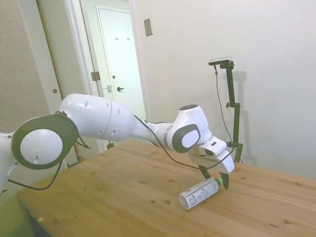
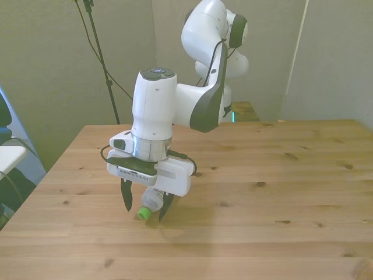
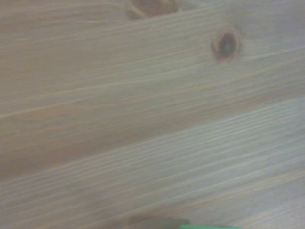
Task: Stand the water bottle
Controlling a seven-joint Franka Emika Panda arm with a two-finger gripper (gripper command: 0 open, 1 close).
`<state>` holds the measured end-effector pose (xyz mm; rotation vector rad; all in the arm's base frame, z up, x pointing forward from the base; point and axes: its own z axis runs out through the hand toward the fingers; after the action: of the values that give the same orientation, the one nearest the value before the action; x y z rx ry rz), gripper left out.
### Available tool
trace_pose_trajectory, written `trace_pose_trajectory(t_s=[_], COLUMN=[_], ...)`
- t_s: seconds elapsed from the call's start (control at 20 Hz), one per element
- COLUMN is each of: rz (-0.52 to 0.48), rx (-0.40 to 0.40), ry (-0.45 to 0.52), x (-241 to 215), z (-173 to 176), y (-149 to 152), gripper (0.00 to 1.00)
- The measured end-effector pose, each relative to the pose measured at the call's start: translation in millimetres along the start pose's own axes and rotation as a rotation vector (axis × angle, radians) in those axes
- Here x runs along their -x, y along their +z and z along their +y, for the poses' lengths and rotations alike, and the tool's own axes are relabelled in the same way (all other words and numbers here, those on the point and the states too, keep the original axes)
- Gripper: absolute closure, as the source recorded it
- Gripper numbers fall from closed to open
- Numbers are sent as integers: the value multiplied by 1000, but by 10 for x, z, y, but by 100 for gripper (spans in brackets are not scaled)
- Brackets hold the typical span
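My gripper should grab the bottle by its neck below the green cap next, because the bottle's body is wide and round and its top is slimmer.
The water bottle lies on its side on the wooden table; it is clear plastic with a white label and a bright green cap. My gripper hangs over the cap end, open, with one dark finger on each side of the neck. In the front view the bottle shows between the fingers, its cap pointing toward the camera, and the gripper reaches down almost to the tabletop. A thin strip of the green cap shows at the edge of the blurred wrist view.
Bare wood planks stretch out around the bottle. The table's left edge in the front view is a short way from the gripper. A door and wall stand behind the table in the side view.
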<state>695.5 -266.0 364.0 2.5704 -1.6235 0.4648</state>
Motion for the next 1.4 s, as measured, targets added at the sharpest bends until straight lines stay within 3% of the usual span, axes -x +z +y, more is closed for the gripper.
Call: trace_pose_trajectory(t_s=[0.55, 0.8, 1.0, 1.2, 1.4], rz=[-14, -69, -67, -54, -4], rx=[17, 72, 68, 1, -120], ry=[7, 67, 75, 85, 142], x=[-33, -31, -59, -94, 51], z=[22, -4, -83, -207, -319], y=[1, -61, -109, -537, -1303], gripper=[100, 100, 100, 100, 100])
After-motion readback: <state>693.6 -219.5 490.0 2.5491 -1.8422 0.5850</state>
